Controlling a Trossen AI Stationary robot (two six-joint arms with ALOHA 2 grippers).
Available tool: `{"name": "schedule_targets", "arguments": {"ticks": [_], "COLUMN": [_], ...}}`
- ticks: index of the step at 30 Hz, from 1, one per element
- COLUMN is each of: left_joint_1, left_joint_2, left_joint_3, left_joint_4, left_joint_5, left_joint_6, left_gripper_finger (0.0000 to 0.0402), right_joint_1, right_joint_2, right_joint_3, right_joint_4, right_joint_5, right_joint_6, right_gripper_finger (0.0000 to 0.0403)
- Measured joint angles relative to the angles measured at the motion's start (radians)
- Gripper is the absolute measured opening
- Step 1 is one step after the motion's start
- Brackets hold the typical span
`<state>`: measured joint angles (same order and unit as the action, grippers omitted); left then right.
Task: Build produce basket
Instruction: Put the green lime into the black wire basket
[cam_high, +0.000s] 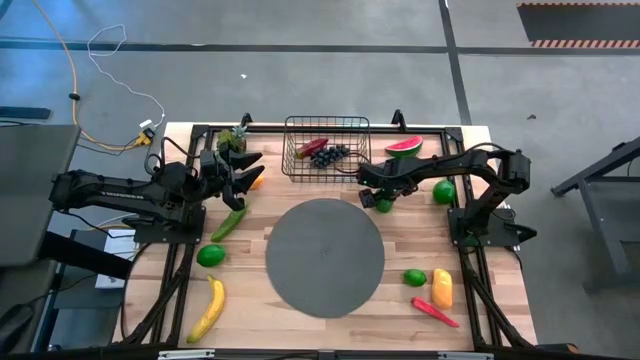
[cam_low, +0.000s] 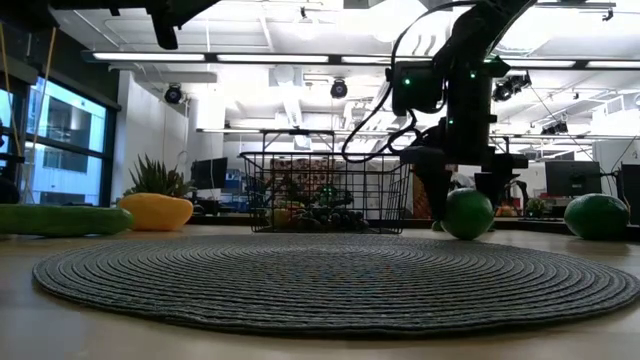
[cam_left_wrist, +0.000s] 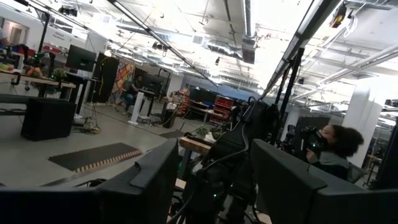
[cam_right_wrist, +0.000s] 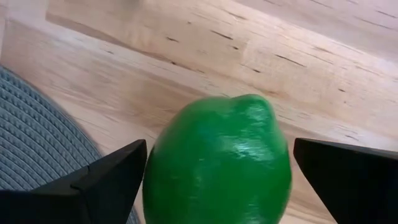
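I need to add the green lime to the black wire basket (cam_high: 327, 150), so next I should grab the lime with my right gripper by its rounded middle (cam_high: 384, 206).
My right gripper (cam_high: 381, 201) is open and low over the table, to the right of the black wire basket (cam_high: 327, 150). Its fingers stand on either side of a green lime (cam_right_wrist: 217, 168), which rests on the wood; the lime also shows in the low view (cam_low: 468, 213). The basket holds dark grapes (cam_high: 331, 155) and a red chilli (cam_high: 311, 147). My left gripper (cam_high: 250, 170) is open and empty, raised left of the basket, above an orange piece (cam_high: 258, 184).
A round grey mat (cam_high: 325, 257) fills the table's middle. A watermelon slice (cam_high: 404, 146) and a lime (cam_high: 444, 191) lie at the far right. A lime (cam_high: 414, 277), an orange-yellow piece (cam_high: 442, 288) and a chilli (cam_high: 435, 312) lie near right. A cucumber (cam_high: 228, 222), lime (cam_high: 211, 255) and banana (cam_high: 208, 308) lie left.
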<state>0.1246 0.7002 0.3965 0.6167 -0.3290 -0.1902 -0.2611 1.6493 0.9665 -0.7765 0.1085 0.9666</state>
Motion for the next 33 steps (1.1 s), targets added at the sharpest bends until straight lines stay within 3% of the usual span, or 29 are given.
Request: {"name": "schedule_targets", "arguments": {"ticks": [5, 16, 22, 28, 33], "left_joint_1": [0.000, 0.000, 0.000, 0.000, 0.000], "left_joint_2": [0.000, 0.000, 0.000, 0.000, 0.000], "left_joint_3": [0.000, 0.000, 0.000, 0.000, 0.000], "left_joint_4": [0.000, 0.000, 0.000, -0.003, -0.024], "left_joint_5": [0.000, 0.000, 0.000, 0.000, -0.005], "left_joint_6": [0.000, -0.001, -0.001, -0.016, -0.017], "left_gripper_finger": [0.0193, 0.0193, 0.0193, 0.0193, 0.0193], "right_joint_1": [0.000, 0.000, 0.000, 0.029, 0.074], "right_joint_2": [0.000, -0.001, -0.017, -0.151, -0.305], "right_joint_3": [0.000, 0.000, 0.000, 0.000, 0.000], "right_joint_4": [0.000, -0.001, -0.070, -0.261, -0.321], "right_joint_5": [-0.002, -0.010, -0.036, -0.016, -0.046], "right_joint_6": [0.004, 0.018, -0.141, -0.341, -0.424], "right_gripper_finger": [0.0379, 0.0317, 0.0314, 0.0313, 0.0312]}}
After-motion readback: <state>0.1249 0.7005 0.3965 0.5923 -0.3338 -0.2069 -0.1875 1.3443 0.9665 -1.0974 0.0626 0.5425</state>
